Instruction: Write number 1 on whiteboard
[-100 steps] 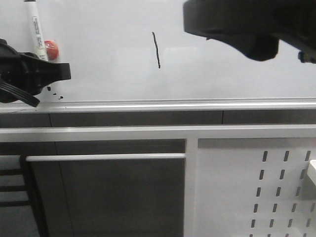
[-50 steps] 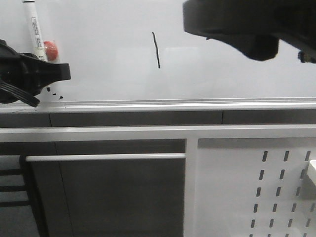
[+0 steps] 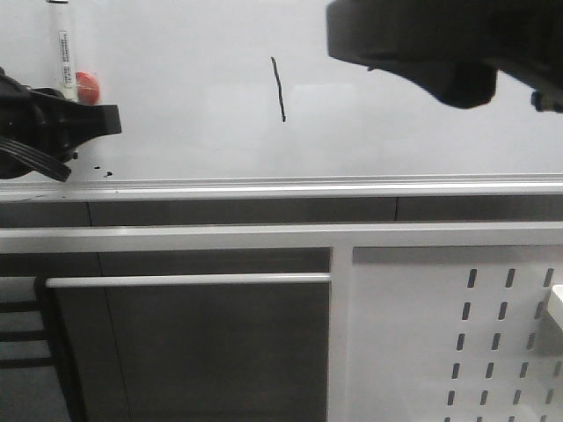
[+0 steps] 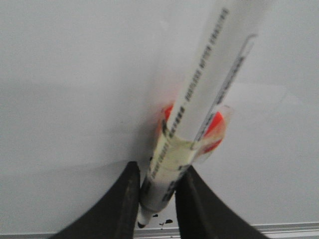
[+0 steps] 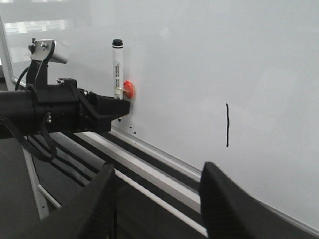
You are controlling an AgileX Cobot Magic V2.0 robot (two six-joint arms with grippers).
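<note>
I should open my left gripper now, because the marker's tip (image 4: 145, 216) is above the silver bar (image 4: 199, 230) and the marker would stay there.
The whiteboard (image 3: 396, 132) fills the upper part of the front view, and the number 1 (image 3: 278, 88) is a thin, slightly slanted black stroke near its middle. In the right wrist view the number 1 (image 5: 227, 124) shows as well. At the far left my left gripper (image 3: 88, 119) is shut on a white marker (image 3: 63, 53) that stands upright against the board, with a red round piece (image 3: 86, 83) behind it. In the left wrist view the marker (image 4: 199, 109) sits between both fingers (image 4: 124, 199), tip near the rail. My right gripper (image 5: 157, 199) is open and holds nothing, away from the board.
A silver rail (image 3: 308, 186) runs along the board's lower edge, with tiny black specks (image 3: 97, 167) just above it. Below are a white horizontal bar (image 3: 185, 280) and a white perforated panel (image 3: 475, 334). The right arm's dark body (image 3: 440, 44) covers the top right.
My left gripper has risen a little with the marker and the red piece. The stroke and the right arm are unchanged.
</note>
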